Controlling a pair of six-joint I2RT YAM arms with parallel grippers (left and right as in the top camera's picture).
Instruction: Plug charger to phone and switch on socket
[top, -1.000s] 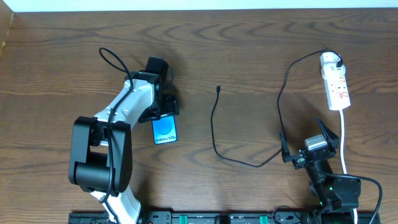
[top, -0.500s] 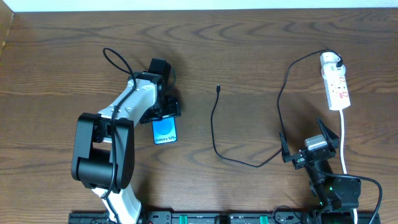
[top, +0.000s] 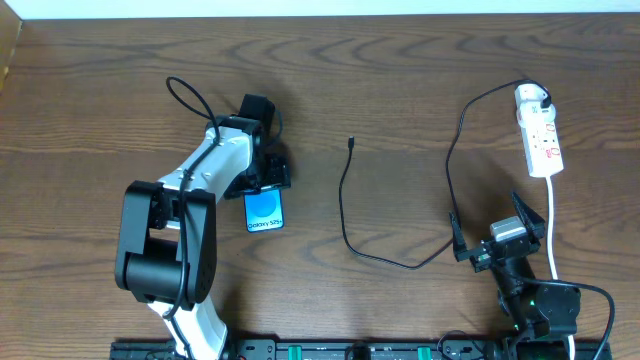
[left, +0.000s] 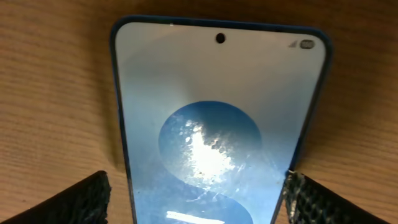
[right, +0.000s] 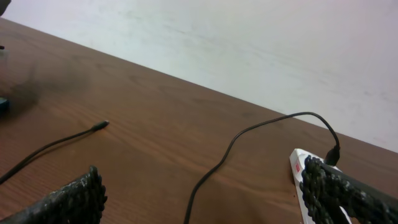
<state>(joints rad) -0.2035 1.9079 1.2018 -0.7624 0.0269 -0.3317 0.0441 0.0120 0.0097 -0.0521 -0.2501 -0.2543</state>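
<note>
The phone's lettered end should stay free for handing over, so the left gripper will next grab the phone across its long sides toward the phone's far end (top: 262, 189) (left: 206, 185).
The phone (top: 265, 210) lies flat on the table, blue screen up. It fills the left wrist view (left: 217, 93). My left gripper (top: 268, 182) is low over the phone's far end and open, one finger on each long side (left: 199, 186). The right finger touches the phone's edge and the left finger stands a little off it. The charger cable (top: 345, 215) lies loose, with its tip (top: 351, 142) mid-table and its plug (top: 541, 98) in the white socket strip (top: 540, 135). My right gripper (top: 492, 232) is open and empty near the front edge. Its wrist view shows the cable (right: 249, 134), the tip (right: 102, 124) and the strip (right: 298, 167).
The strip's thick white cord (top: 553, 230) runs down the right side, close to my right arm. The black cable loops between the strip and my right gripper. A pale wall (right: 249, 43) stands beyond the table's far edge.
My left arm shifted slightly to the right over the phone between one second and half a second ago, then stayed still. The right arm, cable and strip have not moved.
</note>
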